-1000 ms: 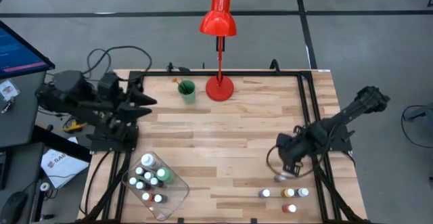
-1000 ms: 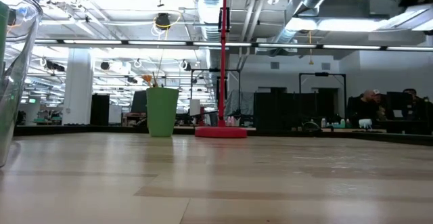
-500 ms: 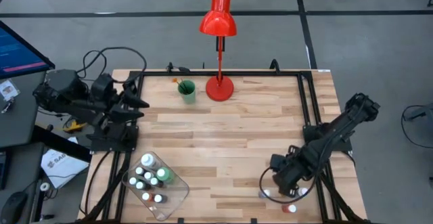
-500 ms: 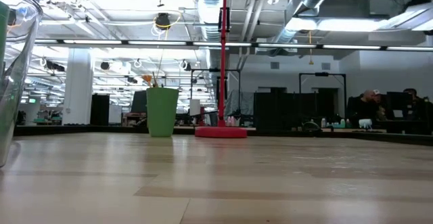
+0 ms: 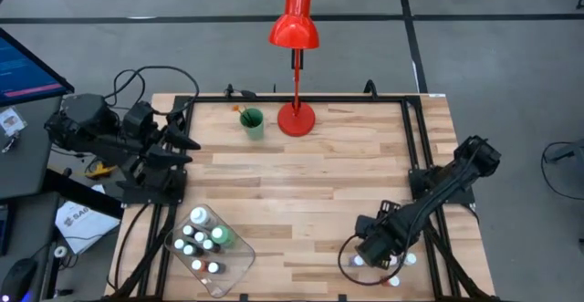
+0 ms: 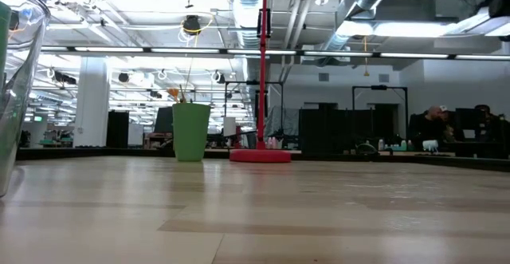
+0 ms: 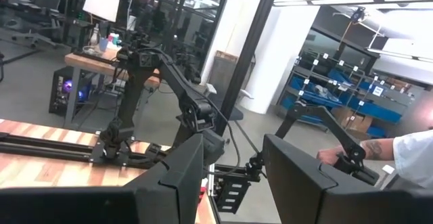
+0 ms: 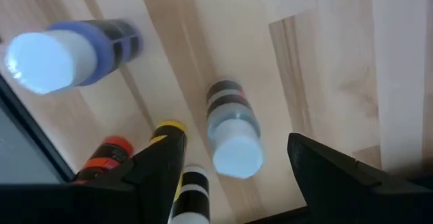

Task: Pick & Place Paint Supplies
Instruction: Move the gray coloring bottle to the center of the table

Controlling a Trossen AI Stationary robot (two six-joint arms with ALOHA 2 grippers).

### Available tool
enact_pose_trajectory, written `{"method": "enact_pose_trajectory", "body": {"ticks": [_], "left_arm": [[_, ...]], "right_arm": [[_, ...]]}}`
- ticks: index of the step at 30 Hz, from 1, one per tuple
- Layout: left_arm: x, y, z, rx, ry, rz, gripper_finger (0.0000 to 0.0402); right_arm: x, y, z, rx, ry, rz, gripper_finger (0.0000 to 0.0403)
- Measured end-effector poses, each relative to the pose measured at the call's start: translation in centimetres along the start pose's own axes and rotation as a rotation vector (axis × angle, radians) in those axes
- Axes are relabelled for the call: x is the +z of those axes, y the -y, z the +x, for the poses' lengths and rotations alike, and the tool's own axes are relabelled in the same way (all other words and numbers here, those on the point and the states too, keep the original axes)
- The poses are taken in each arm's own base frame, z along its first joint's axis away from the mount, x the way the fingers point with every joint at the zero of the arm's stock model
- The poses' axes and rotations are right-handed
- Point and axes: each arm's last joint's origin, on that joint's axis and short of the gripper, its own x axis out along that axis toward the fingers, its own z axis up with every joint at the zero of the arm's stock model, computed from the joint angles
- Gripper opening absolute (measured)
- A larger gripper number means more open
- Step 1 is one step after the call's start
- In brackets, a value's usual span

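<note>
My fingers are still above the grey-blue bottle's white cap (image 8: 238, 149), so closing now would miss. My right gripper lowers, then closes on the bottle.
Several small white-capped paint bottles stand on the wood at the near right. My right gripper (image 5: 372, 250) hangs over them, pointing down, open (image 8: 231, 149). A pale grey-blue bottle (image 8: 229, 112) stands upright between its fingers, apart from both. Beyond the fingers are a blue bottle (image 8: 71, 48), an orange one (image 8: 108, 153) and a yellow one (image 8: 177, 149). Other bottles (image 5: 409, 259) show beside the gripper. My left gripper (image 5: 187, 143) waits open at the table's left edge, holding nothing (image 7: 233, 176). Brushes can be made out in the green cup at the far side.
A clear plastic tray (image 5: 239, 267) at the near left holds several more bottles. A green cup (image 5: 252, 122) and a red desk lamp (image 5: 296, 115) stand at the far side. The table's middle is bare wood. A person's arm (image 7: 406, 153) shows beyond the table.
My right gripper has gone toward the table's near edge and a little left, coming down over the bottles at the near right. My left gripper has drawn back slightly toward the left edge.
</note>
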Motion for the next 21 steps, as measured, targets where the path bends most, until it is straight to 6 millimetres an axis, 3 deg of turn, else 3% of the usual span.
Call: {"method": "enact_pose_trajectory", "body": {"ticks": [7,16,21], "left_arm": [[0.0,0.0,0.0,0.0,-0.002,0.0,0.0143],[0.0,0.0,0.0,0.0,-0.002,0.0,0.0141],[0.0,0.0,0.0,0.0,-0.002,0.0,0.014]], "right_arm": [[-0.9,1.7,1.2,0.046,0.024,0.096,0.026],[-1.1,2.1,2.3,0.058,0.029,0.103,0.026],[-1.3,2.2,2.6,0.051,0.023,0.119,0.0237]]}}
